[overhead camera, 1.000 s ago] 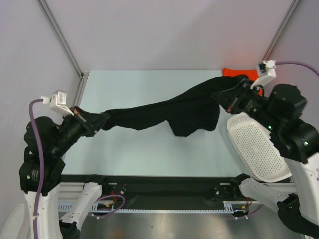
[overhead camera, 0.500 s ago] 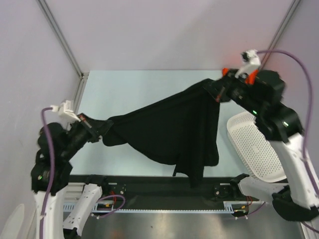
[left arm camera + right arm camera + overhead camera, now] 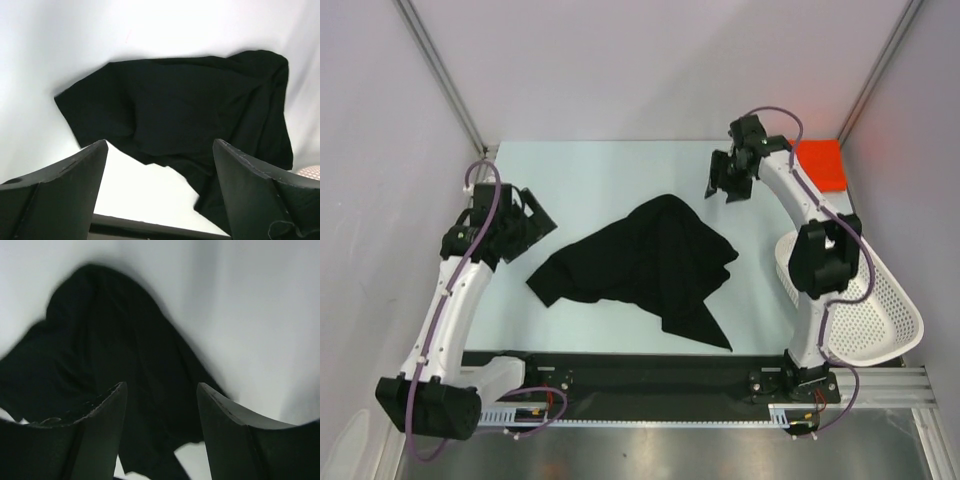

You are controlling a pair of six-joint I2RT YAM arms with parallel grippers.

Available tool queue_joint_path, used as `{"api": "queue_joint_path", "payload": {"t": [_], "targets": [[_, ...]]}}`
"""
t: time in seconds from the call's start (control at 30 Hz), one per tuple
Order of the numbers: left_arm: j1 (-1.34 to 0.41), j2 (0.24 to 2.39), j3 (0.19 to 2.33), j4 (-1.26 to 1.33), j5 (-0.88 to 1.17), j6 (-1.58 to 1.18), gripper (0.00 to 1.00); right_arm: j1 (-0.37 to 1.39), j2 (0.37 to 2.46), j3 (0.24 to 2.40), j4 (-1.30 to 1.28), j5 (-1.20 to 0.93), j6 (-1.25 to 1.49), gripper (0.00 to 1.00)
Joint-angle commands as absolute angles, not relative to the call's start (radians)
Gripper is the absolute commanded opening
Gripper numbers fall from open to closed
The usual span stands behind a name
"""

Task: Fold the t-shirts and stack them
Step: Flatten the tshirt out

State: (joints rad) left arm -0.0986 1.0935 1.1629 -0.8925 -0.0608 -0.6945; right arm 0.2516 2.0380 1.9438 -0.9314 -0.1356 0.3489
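Note:
The left gripper grabs the crumpled black t-shirt's outlying corner next. That spreads the t-shirt open and flat for folding.
The black t-shirt (image 3: 645, 265) lies loose and crumpled on the table's middle, also visible in the left wrist view (image 3: 190, 110) and the right wrist view (image 3: 95, 365). The orange-red t-shirt (image 3: 819, 163) lies at the far right corner. My left gripper (image 3: 538, 222) hangs open just left of the black shirt, nothing between its fingers (image 3: 65, 195). My right gripper (image 3: 722, 186) is open above the table behind the shirt's far right edge, holding nothing; its fingers (image 3: 235, 435) stand apart.
A white mesh basket (image 3: 865, 305) lies tilted at the right edge of the table (image 3: 580, 170), by the right arm's base. Grey walls close in the back and sides. A black rail (image 3: 650, 375) runs along the near edge.
Both grippers have opened and let go of the black shirt, which dropped from its stretched, lifted spread onto the table. The right gripper moved down and left; the left arm moved back and slightly to the right.

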Motion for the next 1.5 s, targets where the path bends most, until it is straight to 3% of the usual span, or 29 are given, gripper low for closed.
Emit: {"api": "queue_joint_path", "payload": {"t": [0.0,0.17,0.23,0.33,0.4,0.5,0.63,1.13,1.23,1.47], "targets": [[-0.094,1.008,1.103,-0.882,-0.126,-0.669,0.92,0.293,1.783,1.769,-1.023,-0.143,0.291,0.64],[-0.094,0.924,0.898,-0.836,-0.031,-0.719,0.83,0.416,1.515,1.329,-0.887,-0.207,0.333,0.64],[-0.091,0.899,0.798,-0.83,0.05,-0.788,0.8,0.51,1.317,1.024,-0.846,-0.219,0.411,0.63],[-0.072,0.852,0.723,-0.836,0.005,-0.865,0.76,0.537,1.248,0.936,-0.815,-0.233,0.469,0.63],[-0.019,0.809,0.642,-0.822,0.003,-0.938,0.67,0.541,1.22,0.846,-0.793,-0.262,0.509,0.62],[0.05,0.775,0.554,-0.752,0.023,-1.021,0.6,0.551,1.172,0.801,-0.788,-0.262,0.561,0.61],[0.083,0.848,0.506,-0.713,0.017,-1.107,0.63,0.551,1.141,0.816,-0.827,-0.226,0.578,0.61],[0.126,1.127,0.531,-0.635,-0.051,-1.144,0.5,0.502,1.132,0.822,-0.876,-0.199,0.529,0.61],[0.126,1.16,0.526,-0.64,-0.051,-1.164,0.43,0.488,1.14,0.815,-0.867,-0.201,0.526,0.61],[0.126,1.253,0.488,-0.569,0.003,-1.17,0.4,0.482,1.178,0.81,-0.85,-0.201,0.526,0.61]]}}
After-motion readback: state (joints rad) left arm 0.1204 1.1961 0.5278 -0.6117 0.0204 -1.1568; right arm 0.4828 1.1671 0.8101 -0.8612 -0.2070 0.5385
